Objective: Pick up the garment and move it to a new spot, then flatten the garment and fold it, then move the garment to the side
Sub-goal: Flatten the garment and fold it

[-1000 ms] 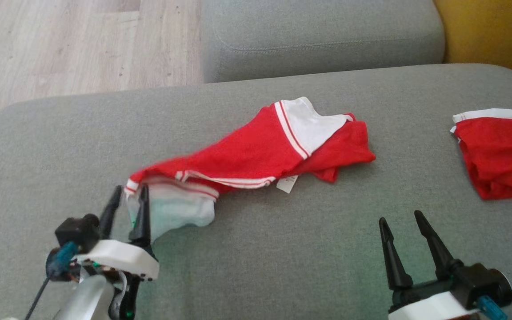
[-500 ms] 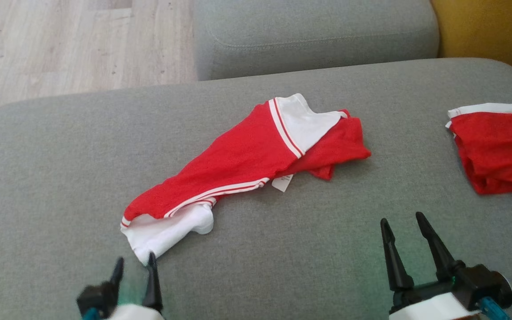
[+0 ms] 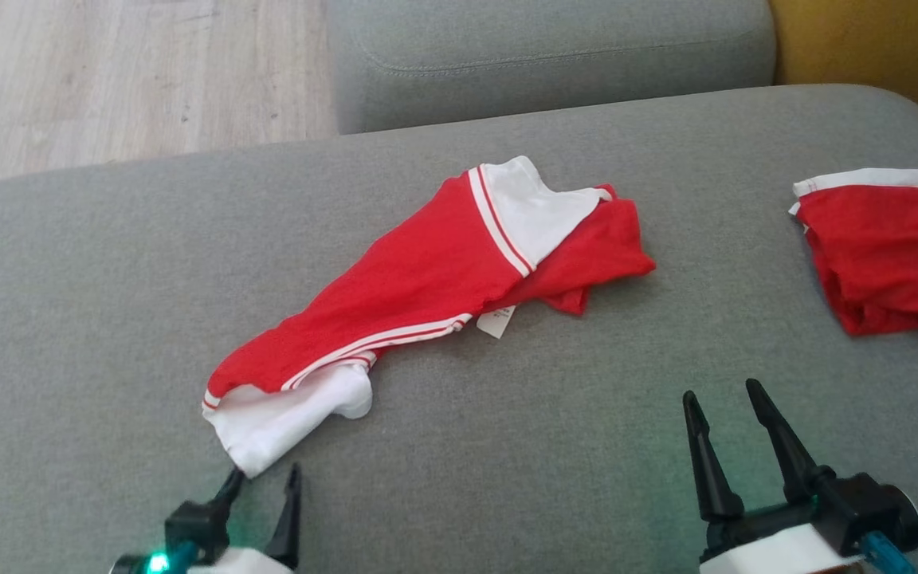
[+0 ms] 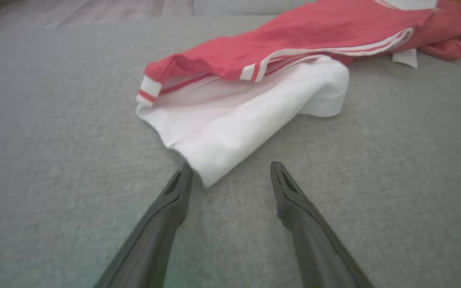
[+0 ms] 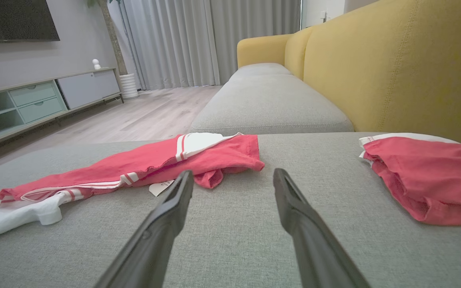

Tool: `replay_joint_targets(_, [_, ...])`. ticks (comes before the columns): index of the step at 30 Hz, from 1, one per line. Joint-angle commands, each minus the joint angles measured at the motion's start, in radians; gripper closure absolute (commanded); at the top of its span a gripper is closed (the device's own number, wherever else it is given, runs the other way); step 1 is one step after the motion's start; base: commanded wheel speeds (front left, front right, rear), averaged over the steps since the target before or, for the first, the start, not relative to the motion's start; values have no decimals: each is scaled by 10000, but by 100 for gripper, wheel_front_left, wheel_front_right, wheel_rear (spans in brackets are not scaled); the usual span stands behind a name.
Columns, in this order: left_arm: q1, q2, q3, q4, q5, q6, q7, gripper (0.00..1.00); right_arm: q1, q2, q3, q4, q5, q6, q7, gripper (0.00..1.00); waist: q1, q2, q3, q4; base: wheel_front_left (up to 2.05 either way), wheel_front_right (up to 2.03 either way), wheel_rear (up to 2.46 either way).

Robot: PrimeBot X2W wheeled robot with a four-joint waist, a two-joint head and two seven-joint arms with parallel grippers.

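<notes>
My right gripper grabs the garment (image 3: 419,295) by its red corner (image 3: 639,261) next, to move the garment to a new spot and flatten it.
The garment (image 3: 419,295) is a red and white top with striped trim, lying stretched diagonally across the grey cushion (image 3: 68,319); it also shows in the left wrist view (image 4: 254,80) and the right wrist view (image 5: 134,168). Its white sleeve end (image 3: 268,430) points toward my left gripper (image 3: 265,478), which is open just short of the cloth, the corner lying loose between the fingertips (image 4: 230,170). My right gripper (image 3: 722,395) stands open at the lower right over bare cushion (image 5: 232,176), well clear of the garment.
A second red garment with a white edge (image 3: 881,247) lies at the cushion's right side (image 5: 426,176). Another grey cushion (image 3: 547,56) sits beyond, a yellow sofa back (image 5: 394,68) to the right, and wooden floor (image 3: 108,80) at the far left.
My left gripper let go of the white sleeve end, opened and drew back toward me. The sleeve dropped flat onto the cushion. The camera view shifted slightly.
</notes>
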Motion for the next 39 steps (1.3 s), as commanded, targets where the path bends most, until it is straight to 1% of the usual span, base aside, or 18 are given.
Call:
replay_joint_targets(1, [-508, 123, 300, -145, 69, -301, -125, 0, -368, -204, 227, -299, -16, -9, -38, 0, 0, 0, -15, -22, 0, 0, 0])
replay_joint_targets(3, [-585, 120, 298, -34, 98, -808, -125, 0, -369, -227, 204, -300, 4, -9, -38, 0, 0, 0, -38, -53, 0, 0, 0])
replay_joint_targets(4, [-624, 154, 286, -5, 190, -934, -125, 0, -369, -238, 210, -297, 16, -9, -38, 0, 0, 0, -61, -79, 0, 0, 0])
replay_joint_targets(8, [-645, 243, 289, 102, 547, -1174, -125, 0, -338, -249, 179, -288, 56, -9, -38, 0, 0, 0, -143, -147, 0, 0, 0])
replay_joint_targets(12, [-659, 323, 203, 565, 846, -1264, -125, 0, -294, -236, 195, -276, 97, -9, -38, 0, 0, 0, -181, -189, 0, 0, 0])
replay_joint_targets(15, [-809, 360, 255, 950, 1058, -1073, -125, 0, -299, -212, 222, -289, 132, -9, -38, 0, 0, 0, -169, -207, 0, 0, 0])
replay_joint_targets(18, [-968, 354, 287, 1216, 1169, -1063, -125, 0, -322, -191, 234, -309, 179, -9, -38, 0, 0, 0, -139, -218, 0, 0, 0])
replay_joint_targets(19, [-1010, 350, 300, 1264, 1193, -1081, -125, 40, -327, -186, 231, -316, 189, -9, -38, 0, 0, 0, -129, -217, 0, 0, 0])
replay_joint_targets(20, [-1043, 344, 309, 1300, 1214, -1103, -125, 60, -330, -181, 224, -322, 196, -9, -38, 0, 0, 0, -120, -216, 0, 0, 0])
replay_joint_targets(21, [-1070, 337, 320, 1329, 1229, -1125, -126, 84, -331, -178, 214, -324, 199, -9, -38, 0, 0, 0, -114, -212, 0, 0, 0])
replay_joint_targets(22, [-1083, 332, 323, 1378, 1232, -1159, -126, 100, -330, -175, 201, -324, 197, -9, -38, 0, 0, 0, -110, -206, 0, 0, 0])
replay_joint_targets(25, [-1115, 343, 280, 1522, 1250, -1269, -126, 100, -318, -170, 160, -321, 179, -9, -38, 0, 0, 0, -124, -180, 0, 0, 0])
replay_joint_targets(27, [-1118, 295, 339, 1224, 1125, -1362, -126, 100, -297, -168, 131, -320, 166, -9, -38, 0, 0, 0, -154, -150, 0, 0, 0])
replay_joint_targets(30, [-1050, 322, 570, 158, 821, -1465, -126, 100, -288, -163, 78, -300, 159, -9, -38, 0, 0, 0, -192, -81, 0, 0, 0])
replay_joint_targets(31, [-1050, 322, 570, 158, 821, -1465, -126, 100, -288, -163, 78, -300, 159, -9, -38, 0, 0, 0, -192, -81, 0, 0, 0])
replay_joint_targets(33, [-1020, 390, 801, -785, 531, -1498, -126, 100, -330, -157, 6, -252, 183, -9, -38, 0, 0, 0, -174, 9, 0, 0, 0])
replay_joint_targets(36, [-1106, 661, 1107, -2111, 299, -1513, -126, 100, -569, -171, -134, 29, 257, -9, -38, 0, 0, 0, -74, 157, 0, 0, 0])
replay_joint_targets(39, [-1319, 942, 1269, -3093, -33, -1516, -126, 100, -1137, -275, -164, 713, 387, -9, -38, 0, 0, 0, 82, 266, 0, 0, 0])
